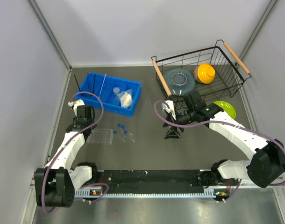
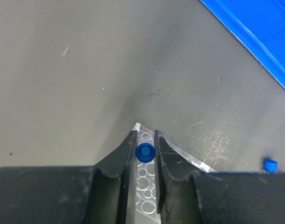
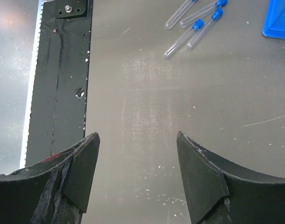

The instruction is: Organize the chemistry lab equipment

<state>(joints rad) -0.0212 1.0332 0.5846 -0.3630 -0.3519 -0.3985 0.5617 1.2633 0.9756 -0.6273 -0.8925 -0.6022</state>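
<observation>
The small clear tube is upright and lined up in the rack's corner hole, so it would stay there if I opened my left gripper now. I should open it.
My left gripper (image 2: 145, 135) is shut on a small clear tube with a blue cap (image 2: 145, 152), held upright between the fingers. It hangs over one corner of the clear plastic tube rack (image 2: 147, 179). From above, that gripper (image 1: 85, 125) is at the left end of the rack (image 1: 100, 136). Several loose blue-capped tubes (image 1: 124, 132) lie just right of the rack, and the right wrist view shows them as loose tubes (image 3: 194, 18) far ahead. My right gripper (image 3: 138, 135) stands open over bare table, nothing between its fingers; from above this gripper (image 1: 173, 132) is at mid-table.
A blue bin (image 1: 98, 95) at the back left holds a thin glass rod (image 1: 103, 83), a small clear cup (image 1: 117, 90) and a white packet (image 1: 126, 99). A black wire basket (image 1: 229, 86) at the back right holds grey (image 1: 179, 79) and orange (image 1: 205, 73) dishes. A green dish (image 1: 226, 108) lies just in front of it, toward the right.
</observation>
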